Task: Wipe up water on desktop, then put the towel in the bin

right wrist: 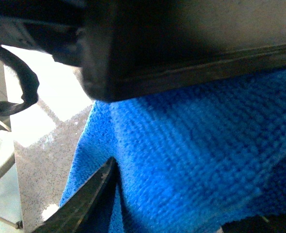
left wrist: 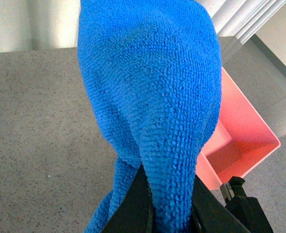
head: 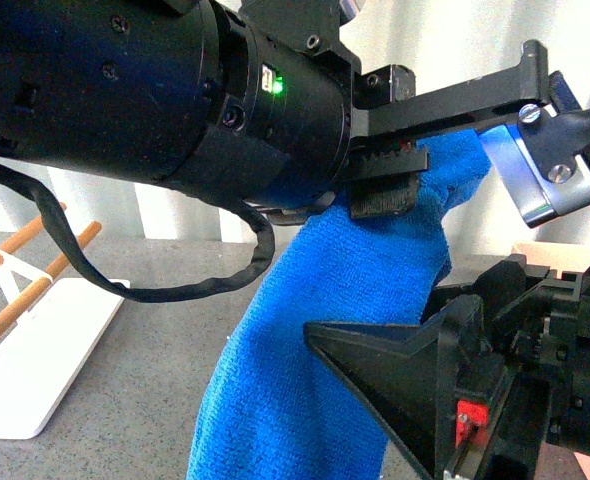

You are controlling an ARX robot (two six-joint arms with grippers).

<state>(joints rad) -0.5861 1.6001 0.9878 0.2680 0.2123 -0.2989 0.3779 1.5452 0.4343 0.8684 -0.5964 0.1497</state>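
Observation:
Next, my right gripper grabs the blue towel (left wrist: 152,97) just below my left gripper, and then the towel is ready to wipe up the water on the desktop.
The bright blue towel (head: 305,330) hangs in a long drape, held up off the desktop (head: 145,400). My left gripper (head: 425,150) is shut on its upper part; in the left wrist view the black jaws pinch a thick fold of the towel (left wrist: 152,97). The salmon-pink bin (left wrist: 240,141) stands on the desktop (left wrist: 36,145) just beyond and to one side of the hanging cloth, its inside showing nothing. My right gripper (right wrist: 182,204) is open, close against the towel (right wrist: 196,160), with one dark finger (right wrist: 85,204) beside the cloth. No water shows on the grey stone.
A flat white tray (head: 45,350) with wooden rails lies at the left of the desktop. The left arm's black body (head: 155,90) fills the top of the front view. The right arm (head: 535,380) crowds the lower right.

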